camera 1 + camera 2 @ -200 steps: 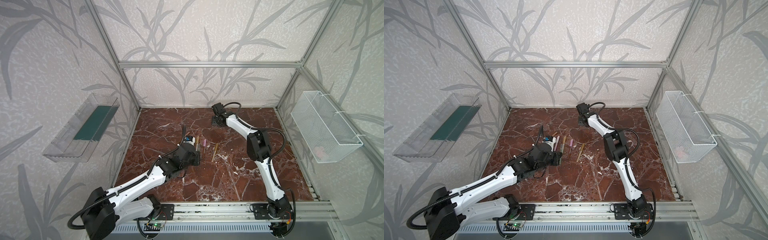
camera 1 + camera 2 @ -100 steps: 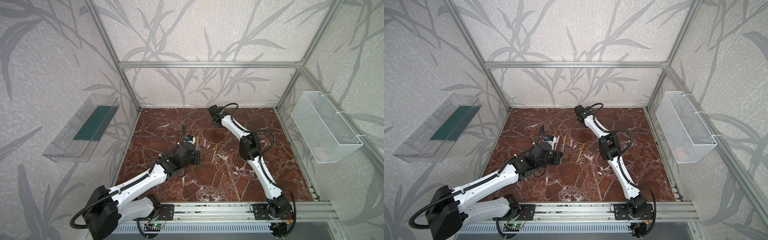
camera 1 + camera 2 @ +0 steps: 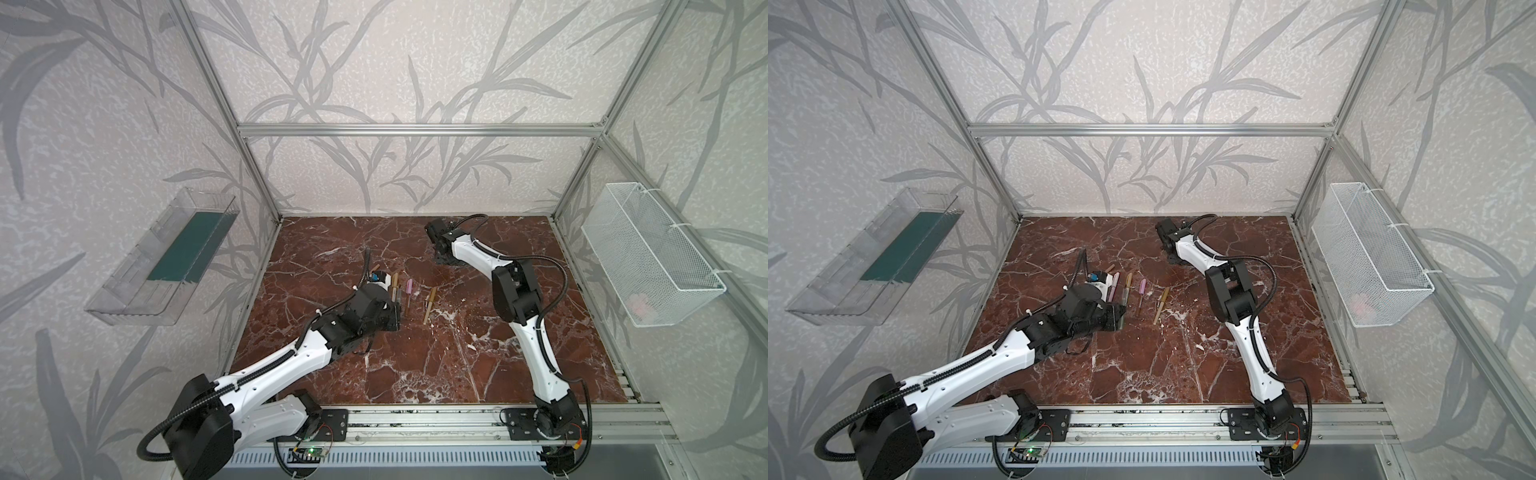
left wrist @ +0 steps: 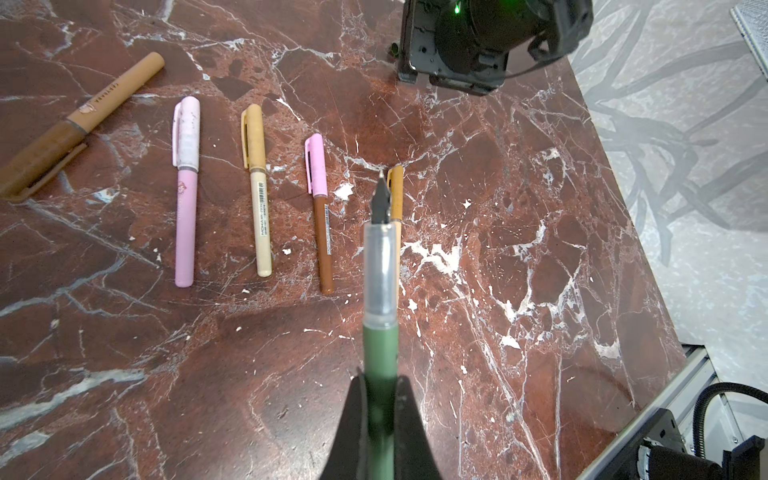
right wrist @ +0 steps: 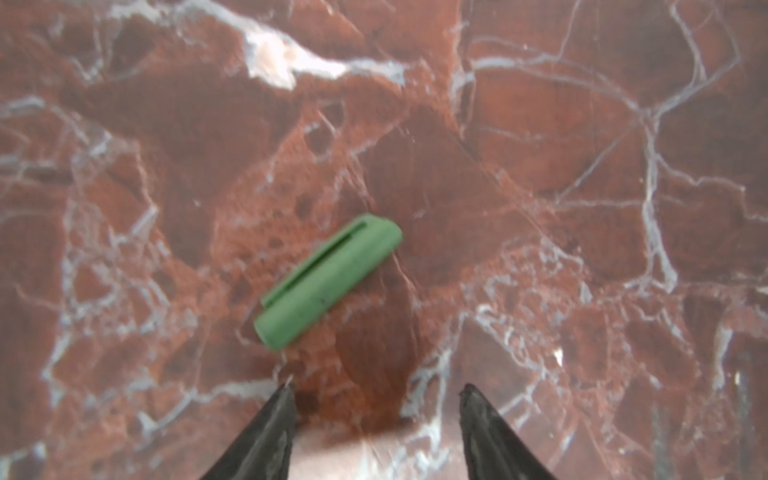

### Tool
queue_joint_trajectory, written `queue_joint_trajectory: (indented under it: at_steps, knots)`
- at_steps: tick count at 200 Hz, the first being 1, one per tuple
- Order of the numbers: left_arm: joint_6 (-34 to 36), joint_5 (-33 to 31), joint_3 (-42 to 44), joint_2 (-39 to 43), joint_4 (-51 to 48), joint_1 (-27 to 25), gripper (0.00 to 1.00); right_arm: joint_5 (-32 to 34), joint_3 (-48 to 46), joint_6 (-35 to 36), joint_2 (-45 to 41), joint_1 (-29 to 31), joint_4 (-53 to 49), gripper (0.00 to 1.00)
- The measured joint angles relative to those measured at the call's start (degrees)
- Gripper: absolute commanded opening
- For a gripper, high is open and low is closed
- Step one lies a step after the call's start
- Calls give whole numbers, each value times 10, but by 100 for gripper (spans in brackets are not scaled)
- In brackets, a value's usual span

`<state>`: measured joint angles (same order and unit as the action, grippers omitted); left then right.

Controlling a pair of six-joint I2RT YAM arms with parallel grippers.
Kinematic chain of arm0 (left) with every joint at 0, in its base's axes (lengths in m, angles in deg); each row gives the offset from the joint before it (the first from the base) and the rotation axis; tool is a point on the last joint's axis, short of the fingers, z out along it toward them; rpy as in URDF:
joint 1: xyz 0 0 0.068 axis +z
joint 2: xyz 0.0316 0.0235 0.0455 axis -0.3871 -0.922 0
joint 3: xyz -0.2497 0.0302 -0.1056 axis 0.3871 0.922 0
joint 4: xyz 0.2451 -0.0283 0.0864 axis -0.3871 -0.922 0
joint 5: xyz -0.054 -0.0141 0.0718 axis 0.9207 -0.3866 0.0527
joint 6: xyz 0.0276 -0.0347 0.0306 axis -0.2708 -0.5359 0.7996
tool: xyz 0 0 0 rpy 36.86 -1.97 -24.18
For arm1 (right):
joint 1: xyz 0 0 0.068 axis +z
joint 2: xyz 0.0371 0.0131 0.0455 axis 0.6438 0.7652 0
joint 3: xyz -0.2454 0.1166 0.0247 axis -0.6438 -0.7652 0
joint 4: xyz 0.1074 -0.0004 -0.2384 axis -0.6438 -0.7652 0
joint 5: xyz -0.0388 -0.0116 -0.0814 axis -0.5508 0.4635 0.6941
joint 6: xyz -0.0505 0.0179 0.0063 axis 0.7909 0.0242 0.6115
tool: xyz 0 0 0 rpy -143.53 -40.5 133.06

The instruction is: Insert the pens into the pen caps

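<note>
The green pen cap is loose. My right gripper should reach it and grab it across its sides, so its open end stays free to insert the pen.
My left gripper [image 4: 380, 380] [image 3: 392, 318] [image 3: 1118, 318] is shut on an olive green pen [image 4: 380, 349], uncapped, its dark tip pointing away over the table. Beyond it lies a row of several pens with caps on: a brown one [image 4: 79, 124], a pink one [image 4: 185, 216], a tan one [image 4: 259, 216], a brown one with a pink cap [image 4: 322, 245] and a gold one [image 4: 397, 191]. A loose green pen cap [image 5: 328, 282] lies flat on the marble, just ahead of my open, empty right gripper [image 5: 376, 388] [image 3: 445, 258]. The top views do not show this cap.
The right arm's black wrist [image 4: 478, 41] hangs low near the back of the table, past the row [image 3: 409, 291]. A clear tray [image 3: 166, 257] hangs on the left wall and a white wire basket [image 3: 648, 257] on the right. An aluminium rail [image 3: 415, 424] borders the front.
The right arm's elbow swung left and back again while its wrist stayed low near the back of the table. The left arm has hardly moved.
</note>
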<state>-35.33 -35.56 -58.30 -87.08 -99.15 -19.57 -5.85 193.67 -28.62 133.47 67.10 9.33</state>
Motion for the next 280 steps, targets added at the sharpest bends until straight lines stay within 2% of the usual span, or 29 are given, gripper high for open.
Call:
queue_joint_trajectory:
  at_steps: [37, 81, 115, 148, 169, 194, 206, 240, 280]
  knots:
    - [0, 2, 3, 5, 0, 0, 0, -50, -95, 2, -49, -17, 89, 63]
    - [0, 2, 3, 5, 0, 0, 0, -106, -101, -15, -50, -31, 152, 74]
    - [0, 2, 3, 5, 0, 0, 0, -132, -88, -50, -49, -40, 176, 74]
    - [0, 2, 3, 5, 0, 0, 0, -147, -53, -84, -28, -50, 182, 66]
    - [0, 2, 3, 5, 0, 0, 0, -142, -8, -99, 1, -52, 157, 64]
    - [0, 2, 3, 5, 0, 0, 0, -130, 32, -108, 27, -53, 122, 55]
    - [0, 2, 3, 5, 0, 0, 0, -127, 37, -109, 29, -53, 111, 47]
    - [0, 2, 3, 5, 0, 0, 0, -119, 35, -110, 29, -53, 97, 35]
    - [0, 2, 3, 6, 0, 0, 0, -115, 31, -109, 28, -53, 98, 28]
